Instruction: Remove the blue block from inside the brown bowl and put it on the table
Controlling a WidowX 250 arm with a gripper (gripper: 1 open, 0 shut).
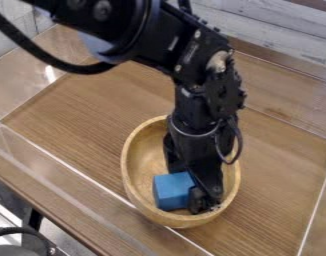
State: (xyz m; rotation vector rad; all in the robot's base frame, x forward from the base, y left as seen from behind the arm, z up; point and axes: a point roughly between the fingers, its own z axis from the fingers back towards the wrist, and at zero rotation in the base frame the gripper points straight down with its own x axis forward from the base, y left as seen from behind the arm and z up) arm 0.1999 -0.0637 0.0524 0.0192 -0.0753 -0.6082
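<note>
Next, my gripper grabs the sides of the blue block (173, 190) to lift it out of the brown bowl (139, 153).
The blue block (173, 190) lies in the front part of the brown bowl (139, 153), which sits on the table (86, 105) toward the front right. My black gripper (190, 185) reaches straight down into the bowl, open, with its fingers standing around the block's right and rear sides. One finger (202, 190) shows dark just right of the block. Whether the fingers touch the block I cannot tell. Much of the bowl's inside is hidden behind the arm.
Clear acrylic walls (46, 165) edge the tabletop at the front left and along the right side (319, 215). Bare wood grain stretches left of and behind the bowl. The bowl sits close to the front wall.
</note>
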